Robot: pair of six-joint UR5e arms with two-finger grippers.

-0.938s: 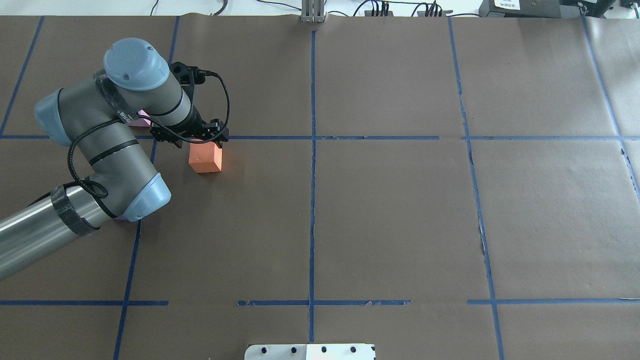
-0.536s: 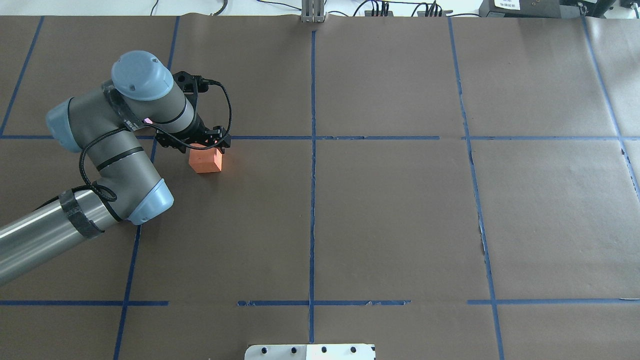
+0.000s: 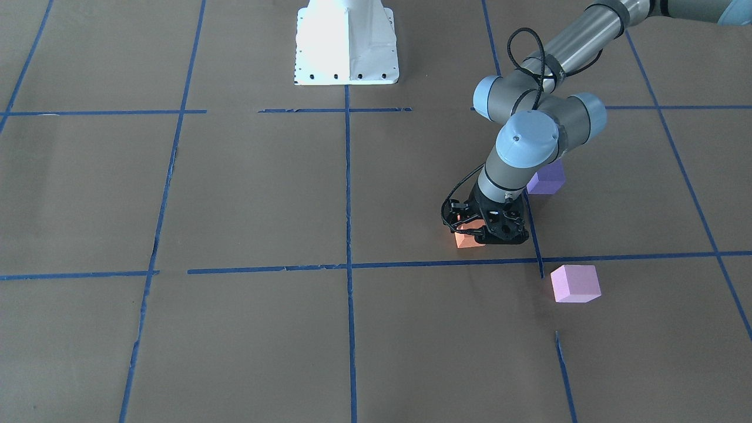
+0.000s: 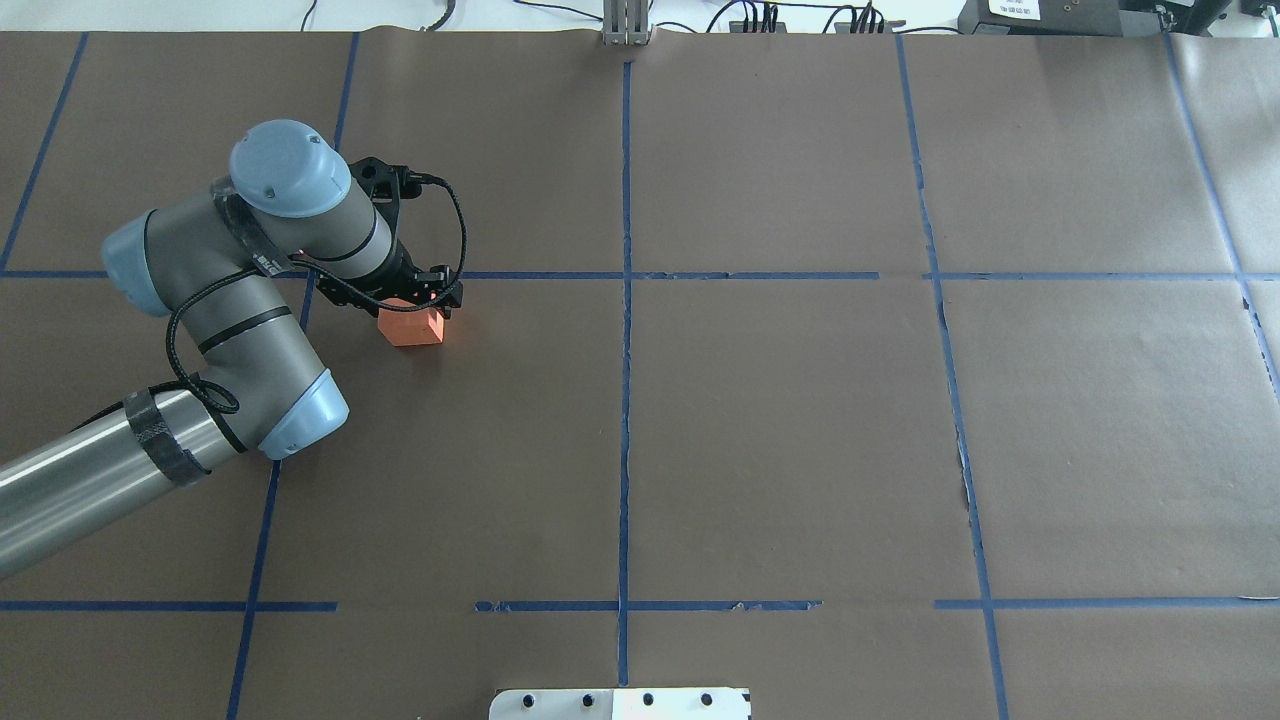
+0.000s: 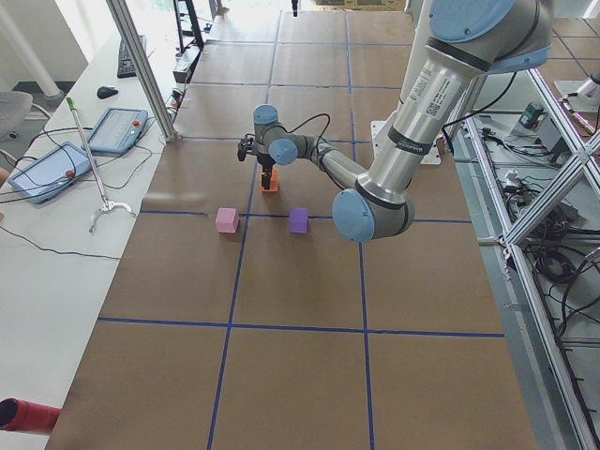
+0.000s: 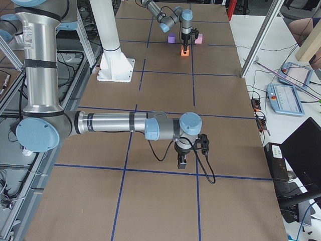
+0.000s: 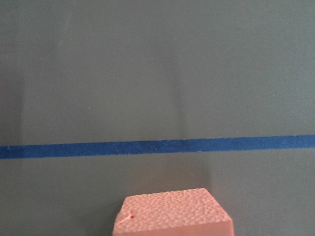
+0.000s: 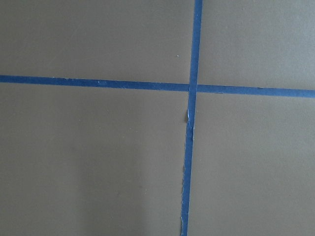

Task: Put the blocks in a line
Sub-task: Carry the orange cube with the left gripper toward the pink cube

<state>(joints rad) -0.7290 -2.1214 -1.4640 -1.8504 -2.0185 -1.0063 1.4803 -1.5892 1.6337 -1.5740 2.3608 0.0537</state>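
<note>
The orange block will be lined up with the violet and pink blocks, so my left gripper will carry it next toward the pink block.
The orange block lies on the brown table just on the robot's side of a blue tape line. It also shows in the overhead view and at the bottom of the left wrist view. My left gripper is low over it, open, with the fingers down around its top. The violet block lies partly behind the left arm's elbow. The pale pink block lies apart, past the tape line. The arm hides both of them in the overhead view. My right gripper hangs over bare table far from the blocks; I cannot tell if it is open.
Blue tape lines divide the brown paper-covered table into squares. The white robot base plate stands at the table's robot side. A side bench with tablets runs past the table's far edge.
The left arm has shifted slightly and the left gripper has come down over the orange block, covering more of its top. The block has not moved.
</note>
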